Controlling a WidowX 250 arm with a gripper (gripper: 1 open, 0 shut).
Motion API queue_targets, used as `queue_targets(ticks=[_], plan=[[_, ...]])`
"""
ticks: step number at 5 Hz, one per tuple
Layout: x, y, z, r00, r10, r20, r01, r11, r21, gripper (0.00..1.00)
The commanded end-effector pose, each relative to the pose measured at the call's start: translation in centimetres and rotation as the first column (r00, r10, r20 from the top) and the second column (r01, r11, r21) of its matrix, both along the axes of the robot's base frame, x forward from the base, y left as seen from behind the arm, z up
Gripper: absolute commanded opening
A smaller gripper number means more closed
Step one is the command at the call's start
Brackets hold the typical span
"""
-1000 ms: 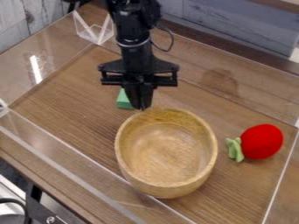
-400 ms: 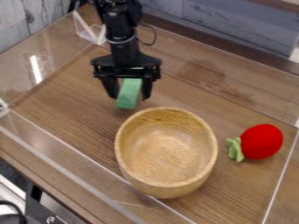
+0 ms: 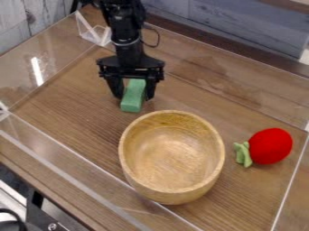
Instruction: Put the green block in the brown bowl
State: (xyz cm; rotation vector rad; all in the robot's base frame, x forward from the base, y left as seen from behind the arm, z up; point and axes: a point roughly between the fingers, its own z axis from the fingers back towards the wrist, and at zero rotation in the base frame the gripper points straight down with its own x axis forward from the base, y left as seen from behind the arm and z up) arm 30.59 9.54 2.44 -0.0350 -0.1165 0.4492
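I need to take hold of the green block point(image 3: 132, 96) by its long sides next with my gripper. Then the block can go in the brown bowl point(image 3: 173, 155).
The green block point(image 3: 132, 96) lies on the wooden table just beyond the far-left rim of the brown bowl point(image 3: 173, 155). My gripper point(image 3: 133, 88) points straight down over the block, open, with one black finger on each side of it. The jaws stand apart from the block's sides as far as I can see. The upper end of the block is hidden by the gripper body. The bowl is upright and holds nothing.
A red round toy fruit point(image 3: 269, 145) with a green leaf sits right of the bowl. Clear plastic walls point(image 3: 49, 153) edge the table on the left and front. A grey wall runs along the back.
The gripper opened, moved left and away from the bowl, and came down around the green block. The bowl and the toy fruit stayed put.
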Motion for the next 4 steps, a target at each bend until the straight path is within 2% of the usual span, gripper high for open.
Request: queue_targets(ticks=[1,2,4], plan=[[0.6,1.3,1.0,0.997,0.055,0.048,-0.056,0.998,0.027,1.00],[0.3,1.5,0.5,0.994,0.095,0.045,-0.097,0.995,0.030,1.00],[1.6,0.5,1.7,0.998,0.051,0.040,-0.052,0.998,0.025,1.00]])
